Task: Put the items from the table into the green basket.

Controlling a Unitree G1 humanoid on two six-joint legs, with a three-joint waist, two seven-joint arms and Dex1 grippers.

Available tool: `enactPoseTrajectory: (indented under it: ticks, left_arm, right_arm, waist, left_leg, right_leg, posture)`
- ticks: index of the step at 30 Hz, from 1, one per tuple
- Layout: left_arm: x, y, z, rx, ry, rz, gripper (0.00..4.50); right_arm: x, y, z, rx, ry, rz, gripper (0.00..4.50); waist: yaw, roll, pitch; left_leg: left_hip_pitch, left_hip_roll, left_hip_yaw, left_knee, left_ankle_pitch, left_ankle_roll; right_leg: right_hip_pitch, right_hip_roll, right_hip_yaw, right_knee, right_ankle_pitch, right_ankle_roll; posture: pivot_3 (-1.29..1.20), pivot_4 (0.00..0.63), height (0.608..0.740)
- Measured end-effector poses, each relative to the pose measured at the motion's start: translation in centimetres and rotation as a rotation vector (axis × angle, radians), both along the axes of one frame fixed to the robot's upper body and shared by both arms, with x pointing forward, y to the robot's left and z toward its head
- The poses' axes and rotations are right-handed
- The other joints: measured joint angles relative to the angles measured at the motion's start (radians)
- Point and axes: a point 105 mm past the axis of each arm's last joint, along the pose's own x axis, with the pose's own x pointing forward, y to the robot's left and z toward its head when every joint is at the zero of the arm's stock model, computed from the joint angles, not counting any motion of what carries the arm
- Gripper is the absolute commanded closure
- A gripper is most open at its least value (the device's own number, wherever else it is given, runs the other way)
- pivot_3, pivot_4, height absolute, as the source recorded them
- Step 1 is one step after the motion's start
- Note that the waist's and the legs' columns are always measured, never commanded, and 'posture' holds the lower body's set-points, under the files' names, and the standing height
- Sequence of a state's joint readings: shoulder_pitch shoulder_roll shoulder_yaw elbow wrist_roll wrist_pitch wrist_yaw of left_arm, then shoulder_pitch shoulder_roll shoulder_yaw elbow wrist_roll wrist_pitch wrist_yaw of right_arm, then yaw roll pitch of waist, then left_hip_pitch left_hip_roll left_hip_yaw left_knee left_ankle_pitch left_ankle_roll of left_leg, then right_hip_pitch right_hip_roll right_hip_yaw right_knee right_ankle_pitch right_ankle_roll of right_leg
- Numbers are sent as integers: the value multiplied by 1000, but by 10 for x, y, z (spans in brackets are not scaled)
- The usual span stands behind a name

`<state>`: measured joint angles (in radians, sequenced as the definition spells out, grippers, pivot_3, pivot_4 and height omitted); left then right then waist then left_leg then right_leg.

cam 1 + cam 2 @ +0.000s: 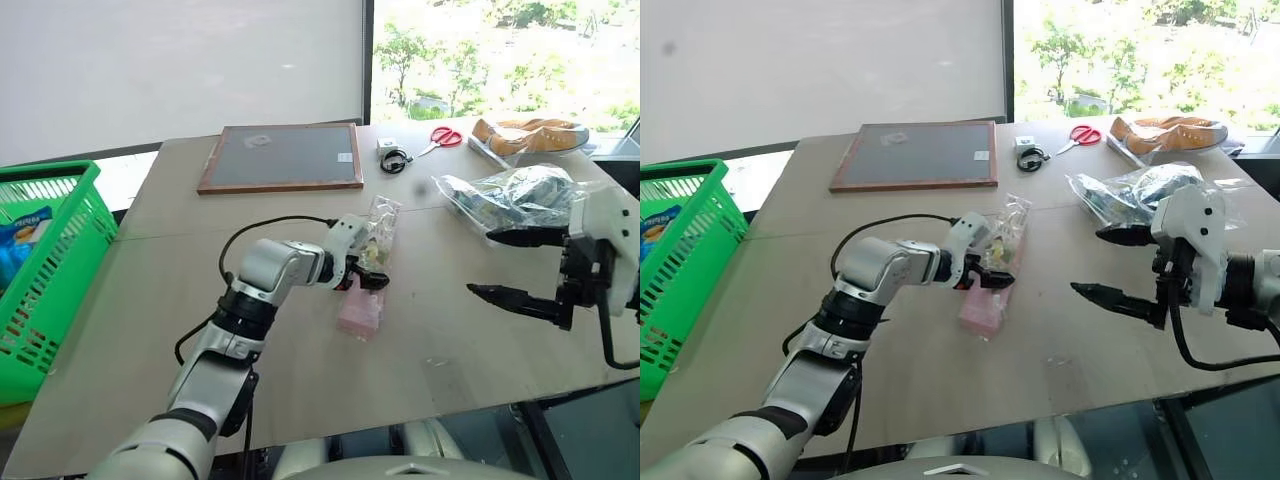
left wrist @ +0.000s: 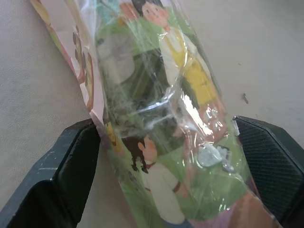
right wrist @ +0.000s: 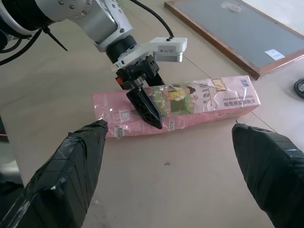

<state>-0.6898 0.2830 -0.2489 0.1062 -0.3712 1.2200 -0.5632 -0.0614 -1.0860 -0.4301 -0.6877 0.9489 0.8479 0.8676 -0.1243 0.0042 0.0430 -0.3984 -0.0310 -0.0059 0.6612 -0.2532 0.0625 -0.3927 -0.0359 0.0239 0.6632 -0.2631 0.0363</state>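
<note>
My left gripper's fingers are beside the box's printed sides, so I need to close them now, and they would hold the long pink box.
A long clear box with a pink base and printed pictures lies on the table near its middle. My left gripper is open and straddles the box at about mid-length. In the left wrist view one black finger stands on each side of the box, and I cannot tell whether they touch it. My right gripper hangs open above the table to the right of the box, holding nothing. The green basket stands off the table's left edge with a blue packet inside.
A dark framed board lies at the back of the table. Red scissors and a coiled black cable are behind the box. A clear plastic bag of goods sits at the right, a brown item behind it.
</note>
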Motion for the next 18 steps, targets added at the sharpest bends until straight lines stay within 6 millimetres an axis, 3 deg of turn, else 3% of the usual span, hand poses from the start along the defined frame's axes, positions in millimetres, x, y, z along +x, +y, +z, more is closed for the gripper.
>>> enactPoseTrajectory:
  ticks: [1, 8, 10, 18]
  left_arm:
    - [0, 1, 0, 0, -2, 1, 54]
    - [0, 4, 2, 8, -8, 14, 3087]
    - [0, 4, 3, 5, -14, 13, 3772]
    - [-7, 9, 8, -19, -47, 6, 3772]
  right_arm:
    - [0, 0, -1, -4, 3, 5, 0]
    - [4, -1, -1, -20, -5, 9, 0]
    - [5, -1, 0, -20, -13, 15, 0]
    - [7, 1, -2, -26, -8, 27, 0]
  waist:
    - [0, 0, 0]
    - [7, 0, 0]
    - [10, 0, 0]
    - [9, 0, 0]
  left_leg:
    - [0, 0, 0, 0, 0, 0]
    - [0, 0, 0, 3, 0, 0]
    - [0, 0, 0, 3, 0, 0]
    - [-2, 0, 0, 3, 0, 0]
  right_leg:
    - [0, 0, 0, 0, 0, 0]
    - [1, 0, -1, 0, 0, 0]
    - [1, 0, -1, 0, 0, 0]
    - [-1, 0, -1, 1, 0, 0]
  posture:
    - [-276, 7, 740]
    - [-264, 2, 740]
    - [-258, 0, 740]
    - [-225, 0, 740]
